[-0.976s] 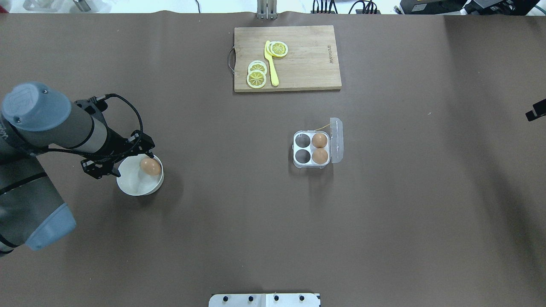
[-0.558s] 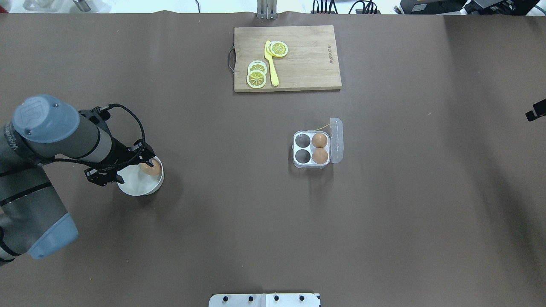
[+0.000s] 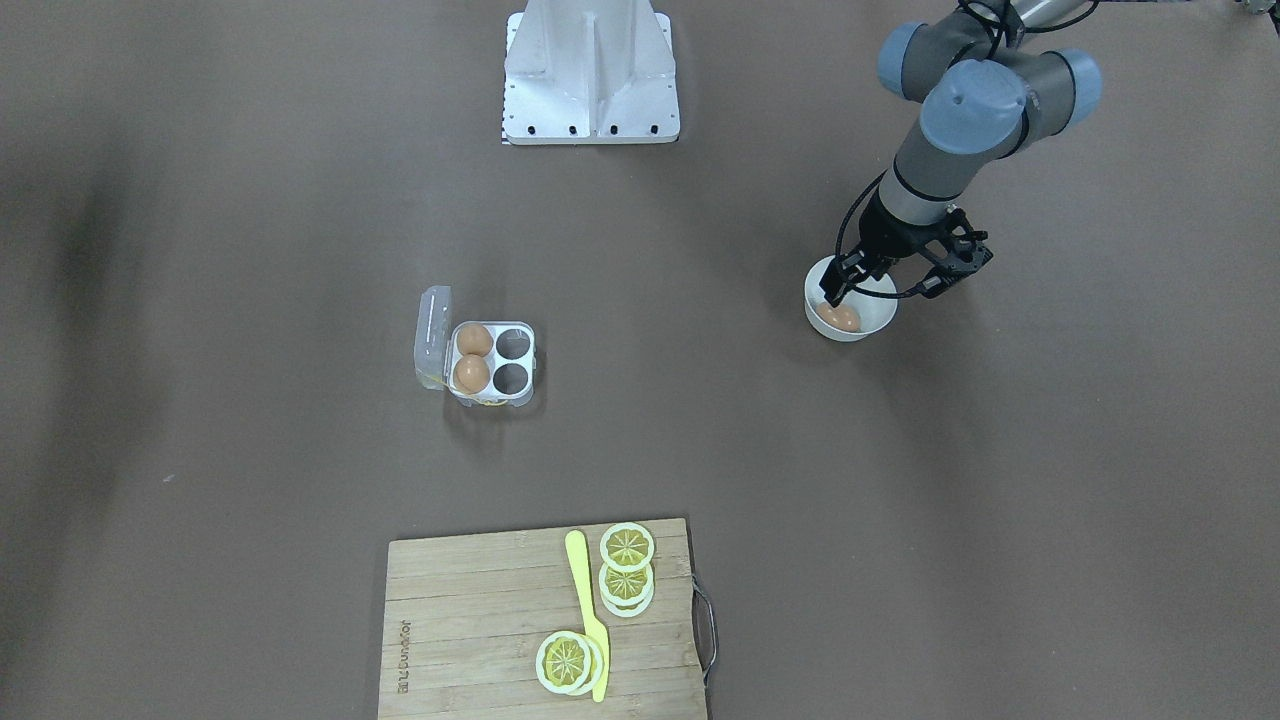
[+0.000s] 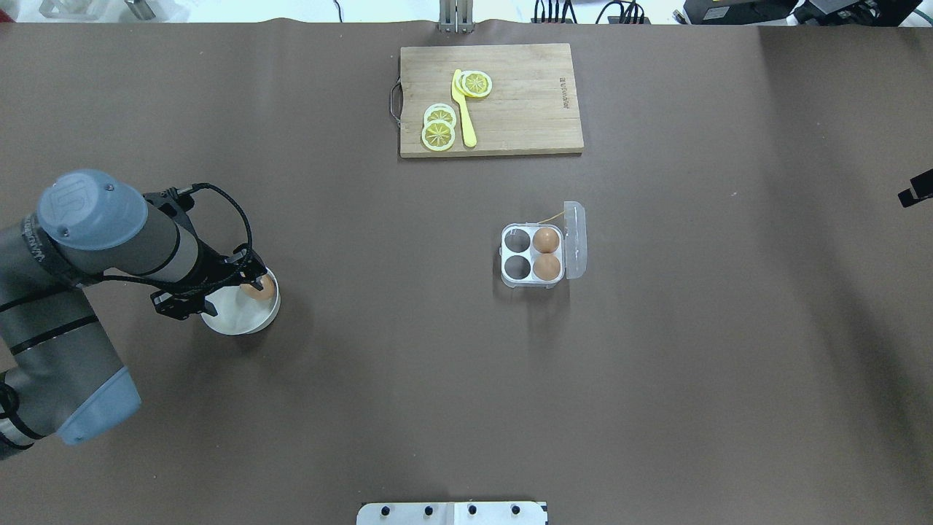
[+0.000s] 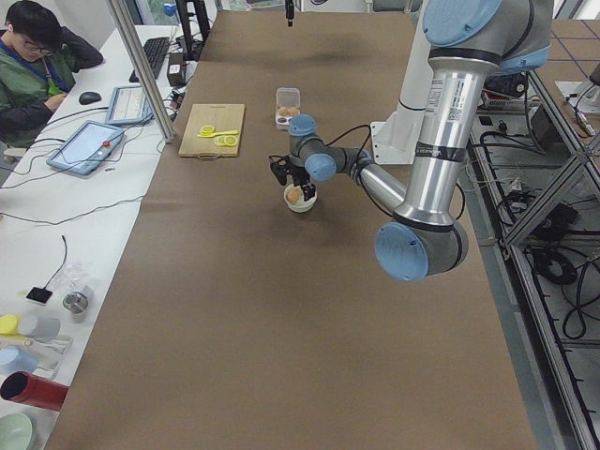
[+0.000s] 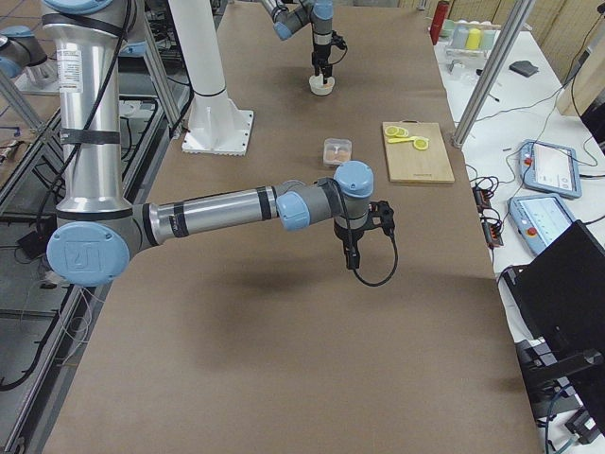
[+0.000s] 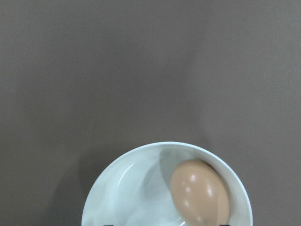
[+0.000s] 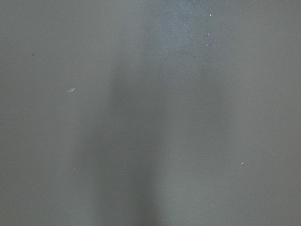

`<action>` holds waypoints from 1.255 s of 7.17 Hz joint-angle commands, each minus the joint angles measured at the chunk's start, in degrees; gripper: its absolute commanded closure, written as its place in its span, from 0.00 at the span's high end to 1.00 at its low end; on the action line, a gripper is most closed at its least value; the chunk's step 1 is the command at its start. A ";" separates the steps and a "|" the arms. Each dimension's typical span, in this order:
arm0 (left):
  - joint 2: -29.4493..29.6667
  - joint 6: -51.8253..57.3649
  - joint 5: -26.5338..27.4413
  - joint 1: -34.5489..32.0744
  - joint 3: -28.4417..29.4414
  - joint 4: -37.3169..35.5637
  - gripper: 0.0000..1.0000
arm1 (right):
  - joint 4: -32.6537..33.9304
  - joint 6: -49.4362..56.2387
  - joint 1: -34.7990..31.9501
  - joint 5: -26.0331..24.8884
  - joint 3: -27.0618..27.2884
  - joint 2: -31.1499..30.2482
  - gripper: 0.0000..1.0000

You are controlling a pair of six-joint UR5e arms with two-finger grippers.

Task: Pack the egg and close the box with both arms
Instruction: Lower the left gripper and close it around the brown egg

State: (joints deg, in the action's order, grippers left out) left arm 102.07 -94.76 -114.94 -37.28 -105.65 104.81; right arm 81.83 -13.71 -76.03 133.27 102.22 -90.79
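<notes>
The left gripper grabs the tan egg by its rounded shell [image 3: 841,318] next, to pack it into the clear box [image 3: 511,360].
A tan egg [image 4: 260,290] lies in a round white bowl [image 4: 232,321] at the table's left; it also shows in the left wrist view [image 7: 200,193] and the front view [image 3: 841,319]. My left gripper [image 4: 246,284] is open, just over the bowl [image 3: 872,322], its fingers not yet around the egg. The clear box [image 4: 516,253] stands open mid-table, lid [image 4: 575,240] tipped back, with two eggs [image 4: 546,253] in its right cells and two left cells empty. My right gripper [image 6: 349,257] hangs over bare table far to the right; I cannot tell its state.
A wooden cutting board [image 4: 525,102] with lemon slices [image 4: 439,127] and a yellow knife [image 4: 463,109] lies at the far side. The white robot base [image 3: 590,80] is at the near edge. An operator [image 5: 33,56] sits beside the table.
My left gripper has come down towards the bowl, closer over the egg, and the arm has shifted slightly towards the robot. The egg and the box have not moved.
</notes>
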 commanded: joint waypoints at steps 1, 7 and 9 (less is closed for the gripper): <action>0.24 0.01 0.25 0.45 0.62 0.04 0.80 | 0.00 0.00 0.00 0.06 0.00 0.00 1.00; 1.47 0.28 0.25 0.46 1.85 0.04 0.80 | -0.09 0.00 0.00 -0.02 0.00 0.00 1.00; 1.55 0.45 2.17 0.46 3.07 0.04 0.80 | -0.09 0.00 0.00 0.06 0.00 0.00 1.00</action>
State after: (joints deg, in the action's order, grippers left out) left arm 103.53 -94.45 -114.01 -36.83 -103.32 104.85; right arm 81.74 -13.71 -76.02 133.31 102.22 -90.79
